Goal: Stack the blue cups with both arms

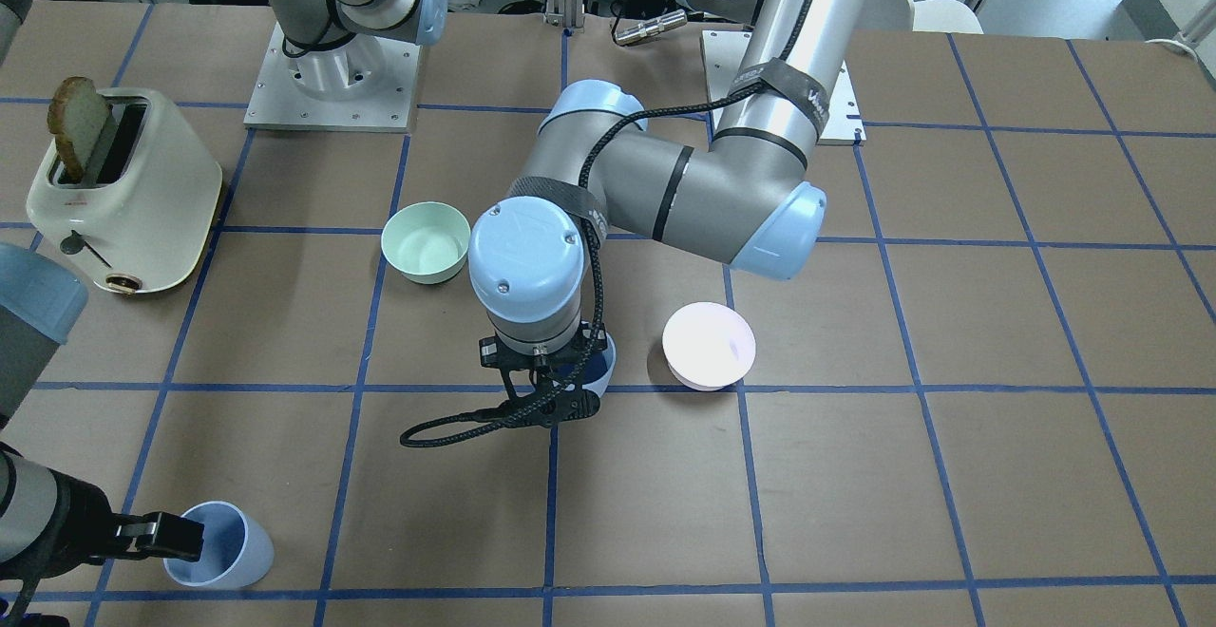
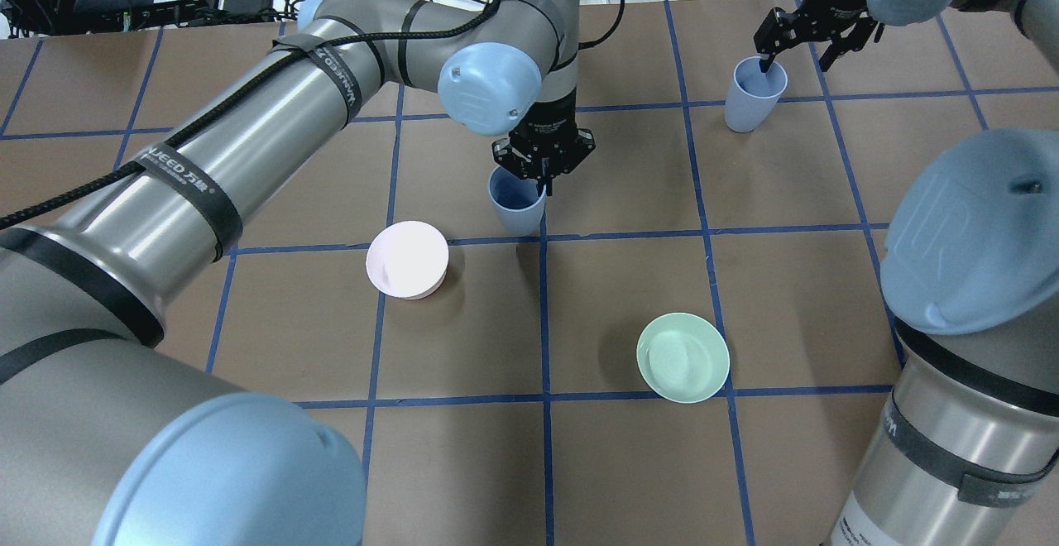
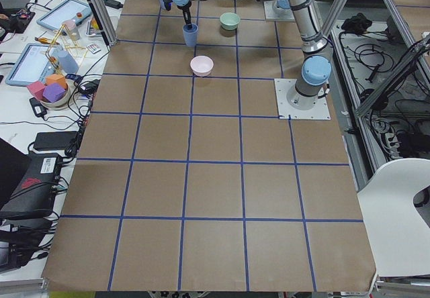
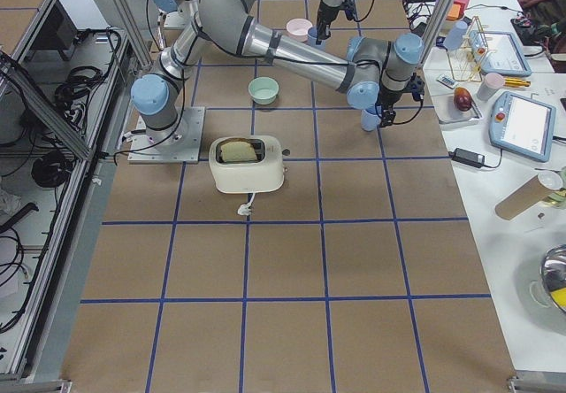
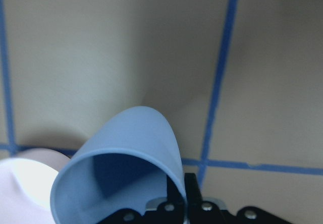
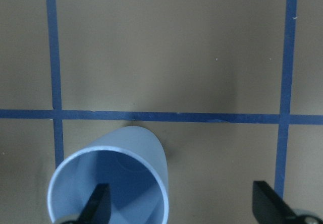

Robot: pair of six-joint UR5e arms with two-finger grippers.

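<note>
My right gripper takes hold of the second blue cup by its rim [image 1: 249, 517] next, to stack it onto the other blue cup [image 1: 604, 370].
Two pale blue cups are on the brown table. My left gripper [image 2: 542, 180] is shut on the rim wall of one blue cup [image 2: 516, 201] near the table's middle. The left wrist view shows the fingers [image 5: 177, 189] pinching that cup [image 5: 126, 153]; I cannot tell whether it is lifted. My right gripper [image 2: 807, 50] is open at the far right. One finger [image 6: 99, 204] is inside the second blue cup [image 6: 113, 176], and the other finger [image 6: 267, 201] is well outside it. This second cup [image 2: 753, 95] stands upright on the table.
A pale pink bowl [image 2: 407, 259] sits just left of the left cup. A mint-green bowl [image 2: 682, 357] sits nearer the robot. A cream toaster [image 1: 123, 190] holding a bread slice stands on the robot's right side. Blue tape lines grid the table.
</note>
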